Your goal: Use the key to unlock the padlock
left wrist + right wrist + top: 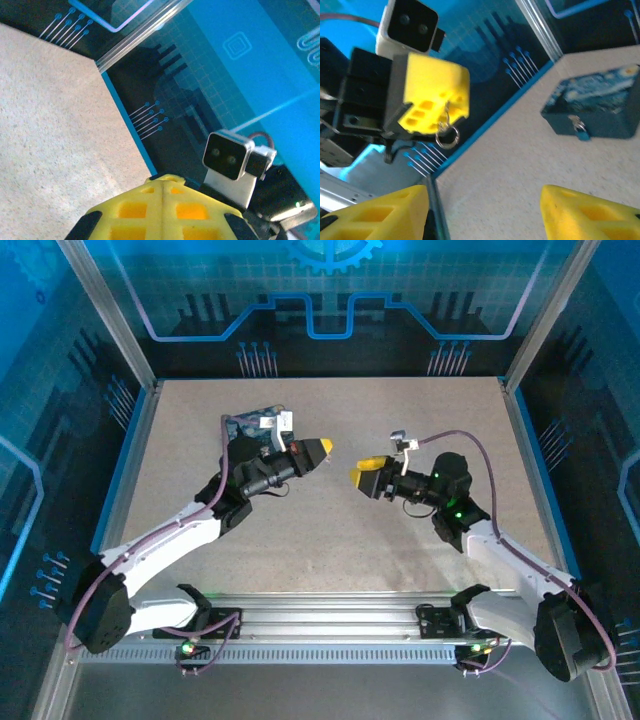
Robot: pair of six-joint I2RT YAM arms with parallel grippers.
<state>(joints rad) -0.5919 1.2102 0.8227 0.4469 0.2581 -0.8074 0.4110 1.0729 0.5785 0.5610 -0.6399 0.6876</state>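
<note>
My right gripper grips the key by its dangling ring end (447, 136) next, so that the key's other end stays free to unlock the padlock (579, 128).
My left gripper (322, 448) hovers mid-table, its yellow fingers pressed together. In the right wrist view this gripper (436, 116) pinches the small key (444, 120), whose metal ring (448, 136) dangles below the fingertips. In the left wrist view the shut fingers (167, 181) hide the key. The tiny padlock (579, 128) hangs on the front of the dark blue tin (600, 102), which sits on the table behind the left arm (255, 422). My right gripper (360, 476) faces the left one a short way off. It stands open (485, 220) with nothing between its fingers.
The right arm's wrist camera (229, 155) looms close in front of the left fingertips. Blue-edged enclosure walls (118, 470) ring the beige table (330, 540). Bare table lies between the grippers and the tin.
</note>
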